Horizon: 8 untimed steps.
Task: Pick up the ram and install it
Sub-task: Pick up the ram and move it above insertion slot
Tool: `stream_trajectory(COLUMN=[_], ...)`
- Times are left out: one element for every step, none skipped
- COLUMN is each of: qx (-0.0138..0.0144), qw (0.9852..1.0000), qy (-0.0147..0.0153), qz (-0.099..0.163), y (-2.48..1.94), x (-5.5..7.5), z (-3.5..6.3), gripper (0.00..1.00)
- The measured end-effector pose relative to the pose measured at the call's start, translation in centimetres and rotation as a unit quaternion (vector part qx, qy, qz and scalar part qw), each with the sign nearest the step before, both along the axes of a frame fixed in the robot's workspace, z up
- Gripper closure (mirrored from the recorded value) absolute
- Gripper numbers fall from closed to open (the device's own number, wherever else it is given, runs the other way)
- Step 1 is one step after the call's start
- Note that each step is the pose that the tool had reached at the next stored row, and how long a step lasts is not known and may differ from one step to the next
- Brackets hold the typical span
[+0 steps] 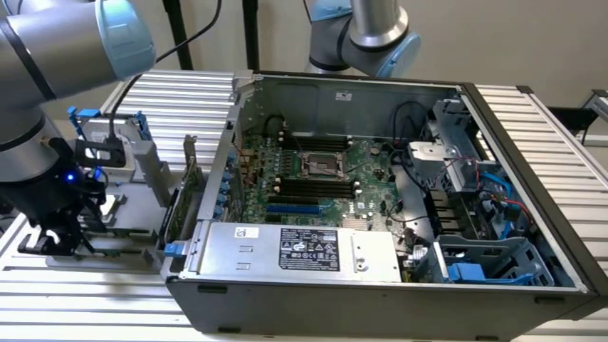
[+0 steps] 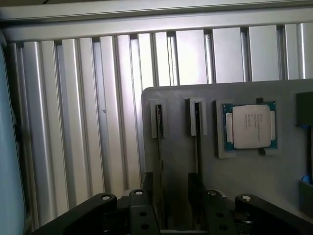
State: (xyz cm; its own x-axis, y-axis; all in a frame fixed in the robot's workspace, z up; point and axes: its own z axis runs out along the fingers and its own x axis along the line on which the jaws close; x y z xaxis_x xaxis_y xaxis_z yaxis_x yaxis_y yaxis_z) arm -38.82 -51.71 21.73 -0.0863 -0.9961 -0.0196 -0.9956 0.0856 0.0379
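Observation:
The tray's slotted block (image 2: 159, 119) encloses the ram stick's end, so the gripper pinches the ram stick by its exposed middle part (image 2: 162, 188) next.
Two ram sticks stand on edge in narrow slots of a grey holder tray (image 2: 176, 98): one ram stick (image 2: 159, 128) and a second (image 2: 197, 125) beside it, both seen as thin dark edges. My gripper (image 2: 173, 198) hovers over the tray with its two black fingers (image 2: 150, 188) open, nothing between them, their tips by the near ends of the two sticks. In the exterior view the gripper (image 1: 57, 239) is low over the tray (image 1: 105, 253) at the exterior view's left, beside the open computer case (image 1: 380, 299). Black memory slots (image 1: 314, 189) lie on the green motherboard (image 1: 366, 160).
A processor chip (image 2: 251, 126) sits in its own recess of the tray. An expansion card (image 1: 181, 203) stands upright between tray and case. A blue-framed drive (image 1: 105, 128) stands behind the tray. A second arm's base (image 1: 366, 35) rises behind the case. The table is ribbed metal (image 2: 88, 122).

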Motion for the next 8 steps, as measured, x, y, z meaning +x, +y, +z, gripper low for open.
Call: stream_trajectory(qx=[0.0,0.0,0.0,0.0,0.0,0.0,-0.0001,0.0], qw=[1.0,1.0,1.0,1.0,1.0,1.0,1.0,1.0], qy=[0.0,0.0,0.0,0.0,0.0,0.0001,0.0001,0.0], qz=[0.0,0.001,0.001,0.001,0.002,0.002,0.002,0.002], y=[-0.02,-0.05,-0.08,-0.13,-0.19,-0.27,-0.34,-0.4], x=[0.0,0.1,0.1,0.1,0.2,0.2,0.3,0.3], z=[-0.17,-0.35,-0.53,-0.7,-0.84,-0.97,-1.11,-1.26], gripper=[0.58,0.58,0.58,0.58,0.58,0.58,0.58,0.58])
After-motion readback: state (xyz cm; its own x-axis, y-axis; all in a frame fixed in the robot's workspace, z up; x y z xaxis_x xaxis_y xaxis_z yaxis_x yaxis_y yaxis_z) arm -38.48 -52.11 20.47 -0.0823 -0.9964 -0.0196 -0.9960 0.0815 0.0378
